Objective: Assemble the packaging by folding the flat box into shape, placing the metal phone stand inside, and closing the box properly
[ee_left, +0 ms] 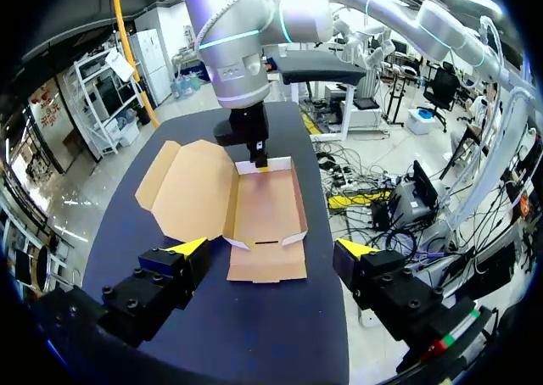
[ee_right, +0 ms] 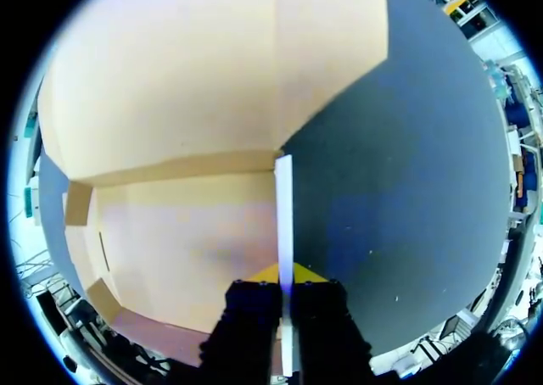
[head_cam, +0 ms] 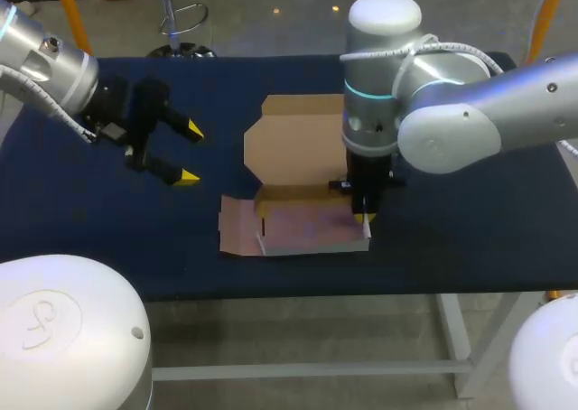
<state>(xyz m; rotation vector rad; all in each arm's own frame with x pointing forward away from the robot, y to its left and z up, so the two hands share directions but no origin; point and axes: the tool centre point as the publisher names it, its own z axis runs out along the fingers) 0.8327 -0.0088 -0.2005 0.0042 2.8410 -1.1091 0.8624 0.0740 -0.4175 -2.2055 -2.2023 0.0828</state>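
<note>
Next, my left gripper grabs the cardboard box by its flat side flap (ee_left: 267, 264), to make a side that closes off the box's open left end.
The brown cardboard box (head_cam: 302, 222) lies partly folded at the middle of the table, its lid (head_cam: 293, 144) spread flat behind it. My right gripper (head_cam: 363, 218) points straight down at the box's right side and is shut on the thin white-edged side wall (ee_right: 283, 207), which stands upright between the fingers. The right gripper (ee_right: 286, 276) has the box floor (ee_right: 178, 232) to one side of it and bare cloth to the other. My left gripper (head_cam: 191, 154) hovers open and empty left of the box. In the left wrist view the box (ee_left: 267, 203) lies ahead of the left gripper (ee_left: 273, 249).
A dark blue cloth (head_cam: 108, 238) covers the table. One box flap (head_cam: 237, 228) lies flat on the cloth at the box's left. The table's front edge (head_cam: 298, 293) runs close below the box. Bare cloth stretches left and right of the box.
</note>
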